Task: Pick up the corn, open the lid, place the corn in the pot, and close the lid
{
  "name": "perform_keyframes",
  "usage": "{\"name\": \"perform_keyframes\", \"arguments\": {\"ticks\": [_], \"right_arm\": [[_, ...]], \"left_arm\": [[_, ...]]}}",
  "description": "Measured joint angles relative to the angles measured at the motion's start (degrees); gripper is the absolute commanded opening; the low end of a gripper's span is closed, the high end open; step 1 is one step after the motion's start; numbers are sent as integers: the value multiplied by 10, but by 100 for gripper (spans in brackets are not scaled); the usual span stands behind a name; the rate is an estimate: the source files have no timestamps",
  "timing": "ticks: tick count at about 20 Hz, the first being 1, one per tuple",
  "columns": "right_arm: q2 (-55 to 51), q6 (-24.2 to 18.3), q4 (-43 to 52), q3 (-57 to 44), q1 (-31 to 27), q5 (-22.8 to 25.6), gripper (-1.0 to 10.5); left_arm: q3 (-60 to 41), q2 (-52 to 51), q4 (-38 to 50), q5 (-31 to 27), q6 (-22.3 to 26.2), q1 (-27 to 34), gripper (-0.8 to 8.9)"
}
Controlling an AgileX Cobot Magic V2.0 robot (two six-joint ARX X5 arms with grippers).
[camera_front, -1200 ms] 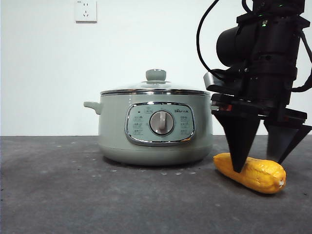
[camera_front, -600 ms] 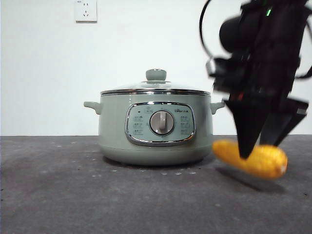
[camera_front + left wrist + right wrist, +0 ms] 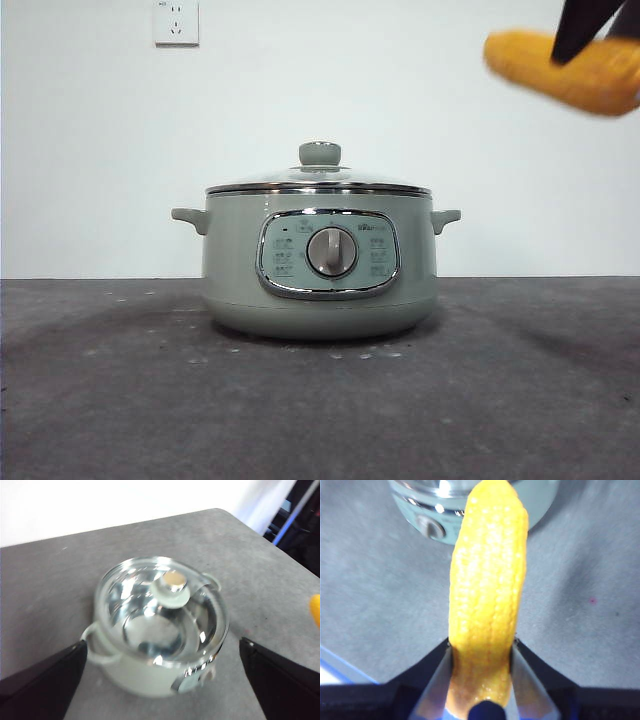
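The left gripper grabs the lid's narrow green knob (image 3: 320, 154) (image 3: 172, 586) next, since the glass lid spreads too wide for the gripper's fingers.
The pale green pot (image 3: 318, 265) stands in the middle of the table with its glass lid (image 3: 318, 180) shut and the green knob on top. My right gripper (image 3: 482, 652) is shut on the yellow corn (image 3: 487, 595) and holds it high in the air, up and to the right of the pot in the front view (image 3: 565, 65). My left gripper (image 3: 162, 670) is open and empty, above the pot (image 3: 160, 635), looking down on the lid (image 3: 157, 615).
The dark grey table (image 3: 120, 400) runs all around the pot. A white wall with a socket (image 3: 176, 22) is behind it. The table's edge (image 3: 260, 530) shows in the left wrist view.
My right gripper has lifted the corn off the table, from beside the pot up to the top right corner of the front view. The pot and lid have not moved.
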Motion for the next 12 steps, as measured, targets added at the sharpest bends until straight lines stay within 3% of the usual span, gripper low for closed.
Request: {"name": "perform_keyframes", "arguments": {"ticks": [6, 12], "right_arm": [[-99, 27, -4, 1, 0, 1, -9], [-136, 45, -26, 1, 0, 1, -9]], "left_arm": [[110, 183, 46, -58, 30, -91, 596], [162, 315, 116, -103, 59, -143, 596]]}}
